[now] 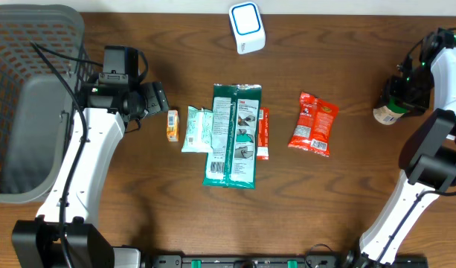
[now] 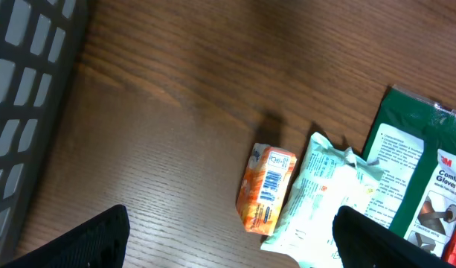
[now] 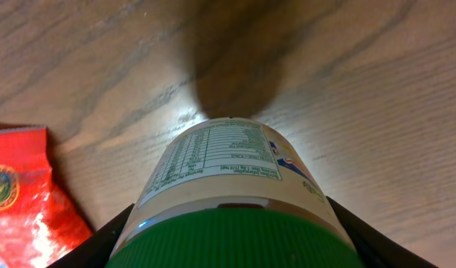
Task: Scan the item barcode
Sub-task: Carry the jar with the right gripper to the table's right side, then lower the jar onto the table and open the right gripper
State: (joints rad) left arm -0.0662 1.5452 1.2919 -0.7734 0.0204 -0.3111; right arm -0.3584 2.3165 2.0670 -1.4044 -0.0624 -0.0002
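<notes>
The jar (image 1: 386,113) meets its shadow at its base and would land standing on flat wood, so it is time for my right gripper to open.
A jar with a green lid and cream label (image 3: 220,160) sits between the fingers of my right gripper (image 3: 228,238), which is shut on it just below the lid. From overhead, that jar (image 1: 386,113) and the right gripper (image 1: 399,97) are at the table's right edge. Whether the jar's base touches the wood I cannot tell. A white scanner with a blue face (image 1: 247,27) stands at the back centre. My left gripper (image 2: 231,242) hangs open over bare wood, with a small orange packet (image 2: 266,186) just ahead of it showing a barcode.
In the middle lie a pale green pouch (image 1: 196,129), a green glove pack (image 1: 233,134), a red stick pack (image 1: 263,134) and a red pouch (image 1: 314,124). A grey mesh basket (image 1: 27,89) fills the left side, close behind my left arm.
</notes>
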